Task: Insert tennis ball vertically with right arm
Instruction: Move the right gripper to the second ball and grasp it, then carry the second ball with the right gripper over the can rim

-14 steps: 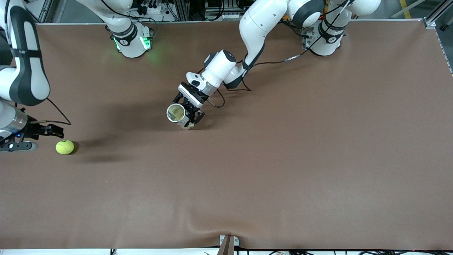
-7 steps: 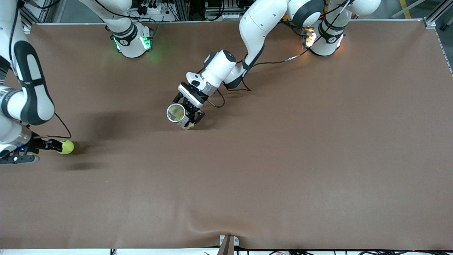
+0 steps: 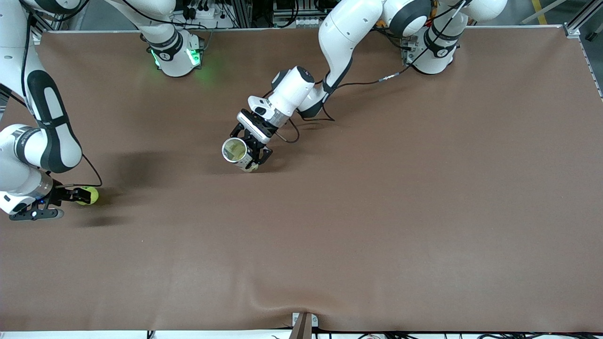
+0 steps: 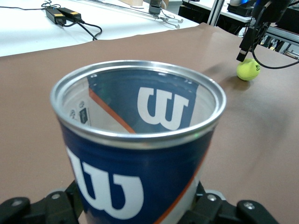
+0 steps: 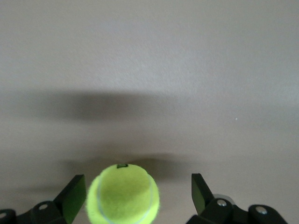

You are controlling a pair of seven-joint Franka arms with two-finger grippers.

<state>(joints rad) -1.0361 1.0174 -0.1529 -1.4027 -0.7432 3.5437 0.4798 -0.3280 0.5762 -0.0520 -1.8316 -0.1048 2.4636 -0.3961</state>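
The robot needs to insert the tennis ball vertically into the Wilson can, so its right gripper should next grab the ball by its fuzzy sides.
A yellow-green tennis ball lies on the brown table near the right arm's end. My right gripper is low over it, open, with a finger on each side. In the right wrist view the ball sits between the fingers, closer to one of them and not clamped. My left gripper is shut on a blue Wilson can near the table's middle. The can has its open mouth tilted up toward the front camera and looks empty inside.
Both arm bases stand along the table edge farthest from the front camera. A black cable loops beside the left wrist. A small bracket sits at the nearest edge. The table cover is plain brown.
My right gripper has come from beside the ball to straddle it, still open. The left arm and the can have not moved.
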